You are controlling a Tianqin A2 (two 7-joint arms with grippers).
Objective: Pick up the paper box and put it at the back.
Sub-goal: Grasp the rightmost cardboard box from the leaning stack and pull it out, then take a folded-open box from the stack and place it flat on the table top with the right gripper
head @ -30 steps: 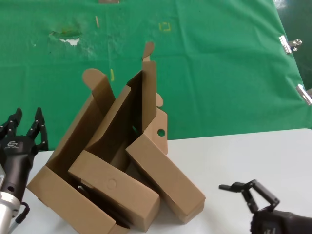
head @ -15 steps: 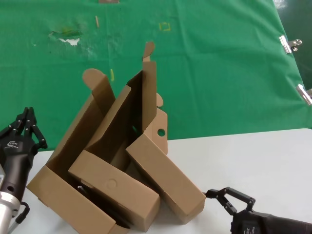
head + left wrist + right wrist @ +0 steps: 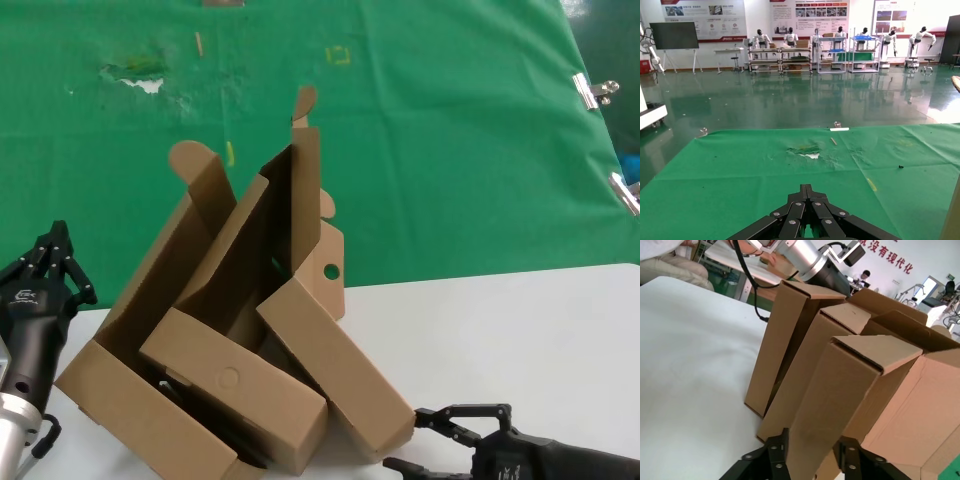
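The paper box has other boxes leaning against one side, so my right gripper will grab its lower front end (image 3: 392, 432) next.
The paper box (image 3: 335, 365) leans in a pile of cardboard boxes at the left of the white tabletop, its lid (image 3: 305, 215) standing up and a round hole (image 3: 329, 271) in one flap. My right gripper (image 3: 405, 440) is open at the box's lower front end, one finger on each side. In the right wrist view the box's end (image 3: 840, 390) fills the gap between the fingers (image 3: 775, 450). My left gripper (image 3: 55, 262) is shut and empty, left of the pile. The green cloth at the back (image 3: 450, 130) has a whitish scuffed patch (image 3: 148, 85).
A box with a faint circle (image 3: 230, 378) and a larger box with rounded-tab flaps (image 3: 135, 335) lean against the paper box on its left. Metal clips (image 3: 595, 92) hold the cloth's right edge. The white tabletop (image 3: 530, 330) stretches to the right.
My right gripper has moved left along the table to the paper box's lower end, which now sits between its open fingers. My left gripper has shut.
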